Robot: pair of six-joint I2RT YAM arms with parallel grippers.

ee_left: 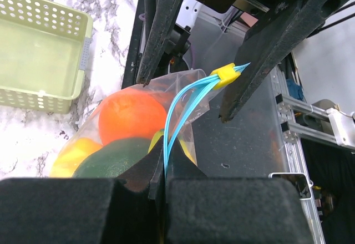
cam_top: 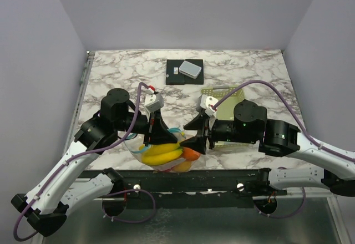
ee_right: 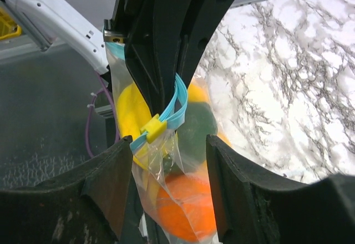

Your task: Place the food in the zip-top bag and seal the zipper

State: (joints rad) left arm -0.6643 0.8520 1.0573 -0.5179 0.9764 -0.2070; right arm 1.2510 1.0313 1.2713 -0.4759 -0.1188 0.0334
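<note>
The end of the zipper is between my right gripper's fingers, which reach down past the yellow slider, so I should close them on that end.
The clear zip-top bag (cam_top: pixel 166 155) hangs at the table's near edge with the food inside: an orange (ee_left: pixel 130 116), a dark green fruit (ee_left: pixel 111 158) and yellow fruits (ee_right: pixel 130 108). My left gripper (ee_left: pixel 162 161) is shut on the light blue zipper (ee_left: pixel 180 102) partway along the bag's mouth. A yellow slider (ee_right: pixel 153 127) sits on the zipper's end. My right gripper (ee_right: pixel 169 144) is open, its fingers either side of that slider corner of the bag. In the top view the left gripper (cam_top: pixel 160 137) and right gripper (cam_top: pixel 198 141) meet over the bag.
The pale yellow-green basket (cam_top: pixel 224 97) stands empty behind my right arm, also in the left wrist view (ee_left: pixel 39 50). A black plate with a grey box (cam_top: pixel 184 71) lies at the back. The metal front rail (cam_top: pixel 183 180) runs just below the bag.
</note>
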